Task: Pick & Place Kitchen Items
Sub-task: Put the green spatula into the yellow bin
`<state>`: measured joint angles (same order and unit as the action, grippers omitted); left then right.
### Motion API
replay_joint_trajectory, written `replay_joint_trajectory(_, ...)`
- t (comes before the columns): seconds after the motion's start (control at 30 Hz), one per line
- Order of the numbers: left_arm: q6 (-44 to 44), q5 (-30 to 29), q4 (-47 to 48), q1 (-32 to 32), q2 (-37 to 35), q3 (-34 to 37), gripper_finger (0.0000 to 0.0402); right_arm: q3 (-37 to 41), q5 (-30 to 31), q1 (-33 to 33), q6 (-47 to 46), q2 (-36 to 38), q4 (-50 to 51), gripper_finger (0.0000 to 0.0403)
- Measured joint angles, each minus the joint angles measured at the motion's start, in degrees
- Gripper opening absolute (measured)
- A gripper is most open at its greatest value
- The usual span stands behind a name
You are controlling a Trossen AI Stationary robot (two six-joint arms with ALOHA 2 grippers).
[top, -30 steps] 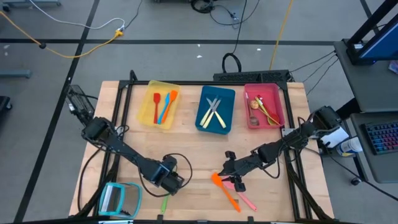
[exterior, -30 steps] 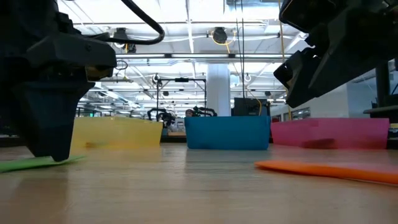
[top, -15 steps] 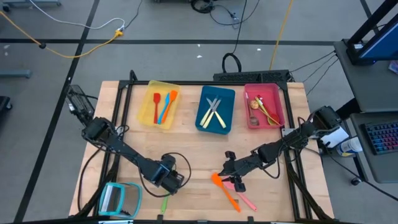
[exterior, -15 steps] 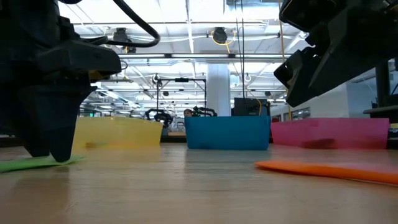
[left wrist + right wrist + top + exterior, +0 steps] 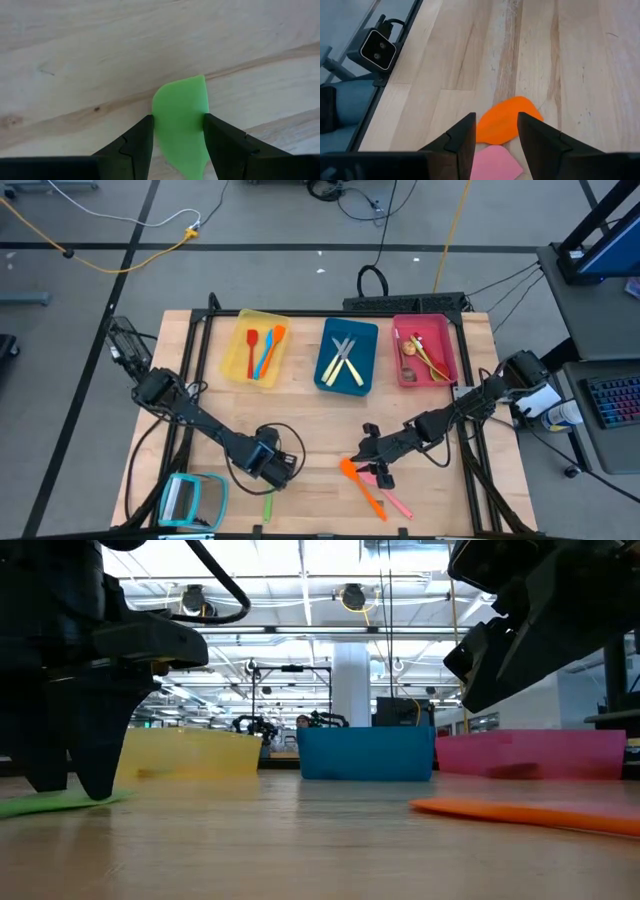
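I need to move the green spatula into the yellow tray, so next I should grab it by its flat blade (image 5: 180, 115) with my left gripper.
A green utensil (image 5: 266, 506) lies flat on the wood near the table's near edge. My left gripper (image 5: 267, 468) points straight down over it, open. Its two fingers stand on either side of the green blade (image 5: 180, 110), their tips down at the table (image 5: 72, 790). An orange utensil (image 5: 358, 485) and a pink one (image 5: 392, 500) lie side by side at the near right. My right gripper (image 5: 372, 464) hangs open above them, slanting down, and the orange blade (image 5: 507, 122) shows between its fingers. It is clear of the table in the low view (image 5: 500, 660). My left gripper has a finger (image 5: 142, 142) close against each long edge of the green utensil's blade (image 5: 165, 125), coming from above and lying across it. The blade lies flat on the table. Whether the fingers touch it, I cannot tell.
Along the far side stand a yellow tray (image 5: 232, 350), a blue tray (image 5: 328, 360) and a red tray (image 5: 445, 345), each holding a few utensils. A teal-framed flat square (image 5: 190, 500) lies at the near left corner, close to my left arm.
My left gripper has rolled about its downward axis while staying in place over the green utensil. In the low view its two fingers now show apart, side by side. The green utensil has not moved.
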<state>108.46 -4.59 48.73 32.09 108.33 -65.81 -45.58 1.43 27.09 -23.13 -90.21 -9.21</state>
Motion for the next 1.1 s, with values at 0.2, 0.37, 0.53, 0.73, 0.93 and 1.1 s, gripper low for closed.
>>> replay_joint_trajectory(0.2,2.5,1.4,0.0,0.0,0.0,0.0,0.0170,0.0,0.0,0.0,0.0,0.0,0.0,0.0141)
replay_joint_trajectory(0.37,2.1,1.2,-0.1,0.0,0.1,0.0,0.0170,0.0,0.0,0.0,0.0,0.0,0.0,0.0141)
replay_joint_trajectory(0.53,-3.2,-2.2,-2.5,0.2,0.1,0.3,0.0161,0.0,0.0,0.0,0.0,0.0,0.0,0.0141)
replay_joint_trajectory(0.73,-7.0,-5.1,-4.5,0.2,0.1,0.2,0.0104,0.0,0.0,0.0,0.0,0.0,0.0,0.0141)
replay_joint_trajectory(0.93,-9.0,-5.9,-5.4,0.1,0.1,0.3,0.0063,0.0,0.0,0.0,0.0,0.0,0.0,0.0141)
replay_joint_trajectory(1.1,-9.3,-6.0,-5.5,0.1,-0.7,0.2,0.0030,0.0,0.0,0.0,0.0,0.0,0.0,0.0141)
